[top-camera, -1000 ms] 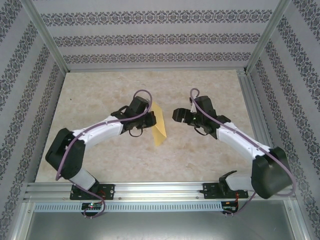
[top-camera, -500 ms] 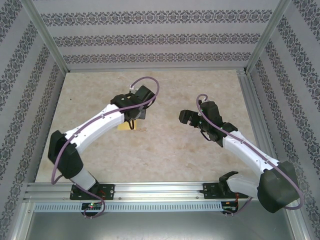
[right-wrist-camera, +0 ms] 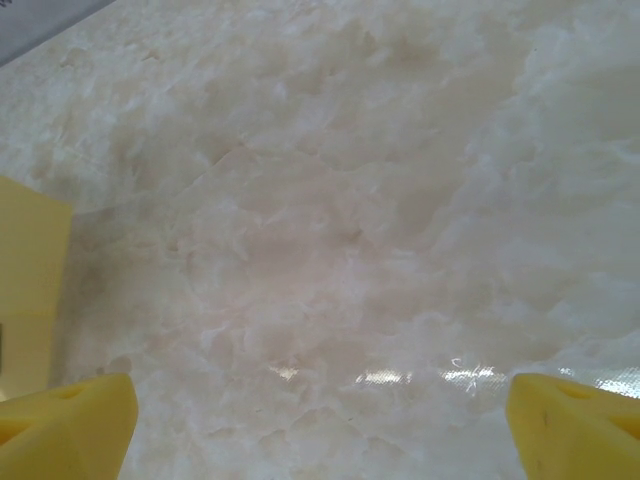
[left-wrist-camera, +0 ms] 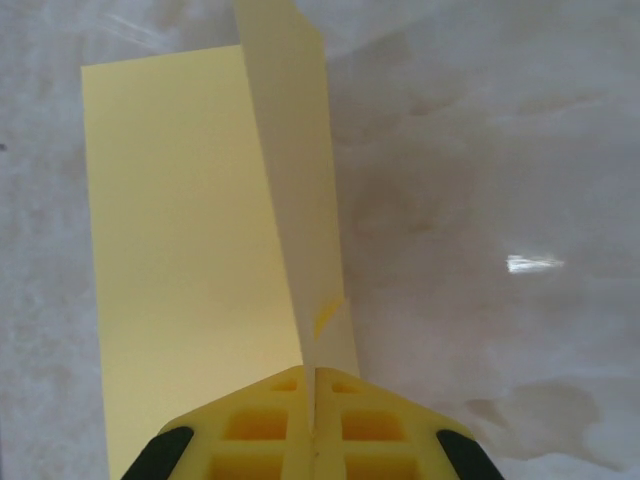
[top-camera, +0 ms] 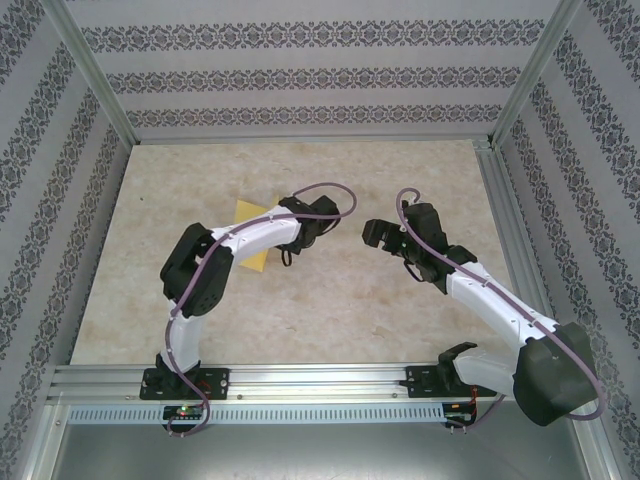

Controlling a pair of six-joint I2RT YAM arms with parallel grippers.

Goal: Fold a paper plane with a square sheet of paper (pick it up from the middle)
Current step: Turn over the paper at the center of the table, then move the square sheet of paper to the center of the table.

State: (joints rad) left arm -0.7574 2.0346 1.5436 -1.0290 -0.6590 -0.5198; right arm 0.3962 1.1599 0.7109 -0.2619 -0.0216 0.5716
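Observation:
The flap stands upright beside the flat half and opening now would leave it unfolded, so my left gripper should keep hold of the flap for now. It needs to lower about 4 cm and move about 1 cm back toward my base first, then let go.
The square sheet of paper (top-camera: 247, 213) is yellow and creased down its middle, lying left of the table's centre partly under my left forearm. In the left wrist view one half of the paper (left-wrist-camera: 180, 230) lies flat on the table while the other half stands up as a narrow flap. My left gripper (left-wrist-camera: 312, 378) is shut on the near end of that flap. My right gripper (top-camera: 372, 233) hovers to the right of the left wrist, apart from the paper. Its yellow fingertips (right-wrist-camera: 70, 430) stand wide open over bare table with nothing between them.
The marble-look tabletop (top-camera: 300, 320) is boxed in by patterned walls and aluminium frame posts (top-camera: 95, 75). A rail (top-camera: 320, 380) with both arm bases runs along the near edge. A yellow shape (right-wrist-camera: 30, 270) at the right wrist view's left edge is too cropped to identify.
My left arm has folded back and carried the paper from the table's centre to the left and down onto the table. My right gripper drew away to the right and opened wider.

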